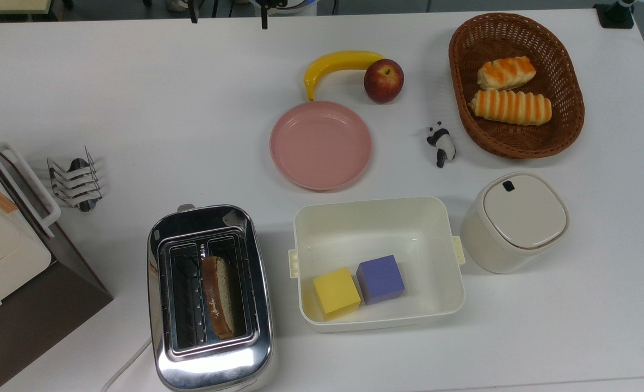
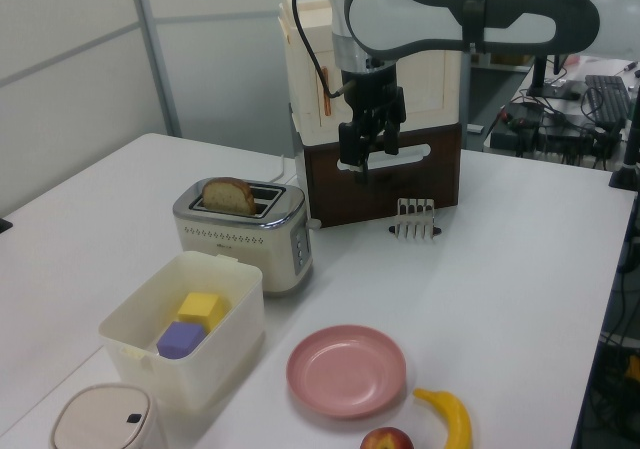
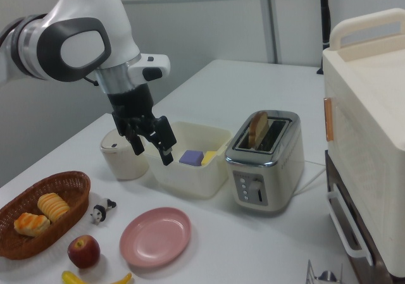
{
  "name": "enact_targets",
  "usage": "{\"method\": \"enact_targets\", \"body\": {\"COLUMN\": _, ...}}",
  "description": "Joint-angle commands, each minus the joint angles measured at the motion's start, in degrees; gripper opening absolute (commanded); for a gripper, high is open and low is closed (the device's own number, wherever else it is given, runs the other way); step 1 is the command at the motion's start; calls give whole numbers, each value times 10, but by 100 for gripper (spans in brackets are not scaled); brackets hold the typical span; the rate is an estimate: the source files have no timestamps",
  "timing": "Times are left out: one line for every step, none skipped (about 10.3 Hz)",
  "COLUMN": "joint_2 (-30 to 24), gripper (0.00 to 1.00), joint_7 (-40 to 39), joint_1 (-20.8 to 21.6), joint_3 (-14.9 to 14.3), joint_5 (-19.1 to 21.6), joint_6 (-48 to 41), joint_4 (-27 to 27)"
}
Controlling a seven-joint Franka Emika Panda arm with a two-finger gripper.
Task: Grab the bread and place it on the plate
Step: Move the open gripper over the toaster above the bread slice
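Note:
My gripper is going to grab the bread by its exposed top crust. Then it can put the bread on the pink plate.
The bread is a brown slice standing on edge in one slot of the chrome toaster, its rounded top poking out. The pink plate lies bare on the white table, away from the toaster. My gripper hangs in the air well above the table, pointing down, open with nothing between its fingers. In the right view the gripper shows in front of the cream tub, left of the toaster and higher than the plate.
A cream tub holding a yellow and a purple cube sits beside the toaster. Around it are a lidded cream container, a wicker basket with two striped rolls, a banana, an apple, a panda figure, a toast rack and a large cream and brown box.

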Motion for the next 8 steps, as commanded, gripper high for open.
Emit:
{"method": "enact_targets", "body": {"joint_2": -10, "gripper": 100, "joint_7": -35, "joint_1": 0, "joint_3": -6, "joint_5": 5, "joint_6": -2, "joint_4": -15}}
{"method": "enact_targets", "body": {"joint_2": -9, "gripper": 100, "joint_7": -36, "joint_1": 2, "joint_3": -5, "joint_5": 5, "joint_6": 14, "joint_4": -17}}
{"method": "enact_targets", "body": {"joint_2": -8, "gripper": 100, "joint_7": -35, "joint_1": 2, "joint_3": -6, "joint_5": 5, "joint_6": 27, "joint_4": -18}}
{"method": "enact_targets", "body": {"joint_2": -2, "gripper": 100, "joint_7": -36, "joint_1": 3, "joint_3": -5, "joint_5": 5, "joint_6": 36, "joint_4": -17}}
{"method": "enact_targets", "body": {"joint_2": 7, "gripper": 100, "joint_7": -35, "joint_1": 3, "joint_3": -4, "joint_5": 5, "joint_6": 57, "joint_4": -15}}
{"method": "enact_targets", "body": {"joint_2": 15, "gripper": 100, "joint_7": -36, "joint_1": 3, "joint_3": -3, "joint_5": 4, "joint_6": 89, "joint_4": -15}}
{"method": "enact_targets", "body": {"joint_2": 25, "gripper": 100, "joint_7": -36, "joint_1": 3, "joint_3": -3, "joint_5": 4, "joint_6": 113, "joint_4": -14}}
{"method": "enact_targets", "body": {"joint_2": 35, "gripper": 100, "joint_7": -36, "joint_1": 1, "joint_3": -3, "joint_5": 4, "joint_6": 140, "joint_4": -13}}
